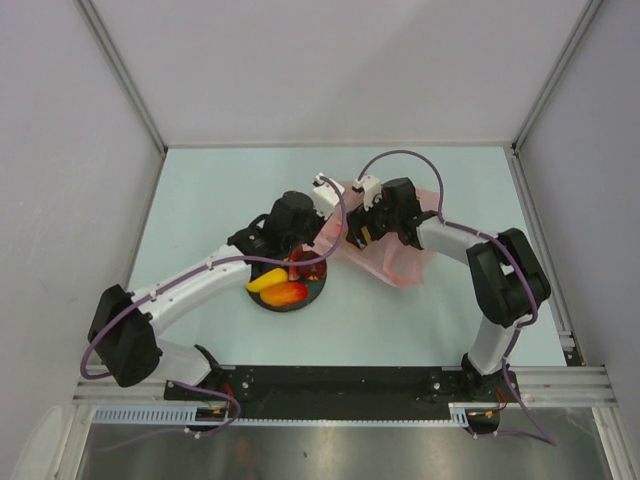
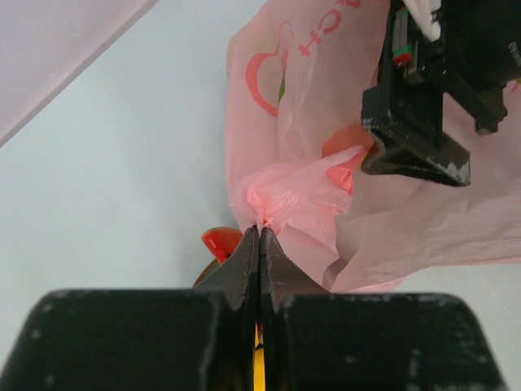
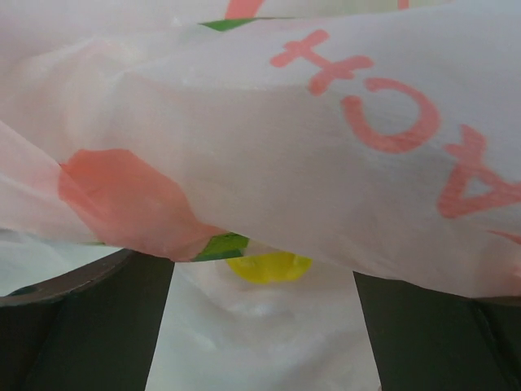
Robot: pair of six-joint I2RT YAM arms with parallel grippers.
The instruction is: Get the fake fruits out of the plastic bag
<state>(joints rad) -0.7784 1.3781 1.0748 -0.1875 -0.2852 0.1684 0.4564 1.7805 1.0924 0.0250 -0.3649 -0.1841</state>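
My right gripper's fingers are still short of the yellow fruit [image 3: 269,265] under the bag's film and would miss it now, so they should move about 5 cm down and about 2 cm outward before closing on it.
The pink plastic bag [image 1: 395,262] lies crumpled right of the dark blue plate [image 1: 312,296]. On the plate lie a yellow mango [image 1: 266,280], a red-orange mango [image 1: 288,293] and a dark red piece [image 1: 303,264]. My left gripper [image 2: 260,226] is shut on a bunched fold of the bag [image 2: 293,195], above the plate's edge; a red piece [image 2: 221,240] shows below it. My right gripper [image 3: 264,326] is open with its fingers [image 3: 89,326] wide apart, and bag film [image 3: 269,138] drapes over them. A yellow fruit [image 3: 269,265] shows under the film.
Both grippers [image 1: 328,243] [image 1: 362,235] meet closely at the bag's left edge, and the right gripper's fingers [image 2: 415,155] are near in the left wrist view. White walls enclose the pale table [image 1: 220,190] on three sides.
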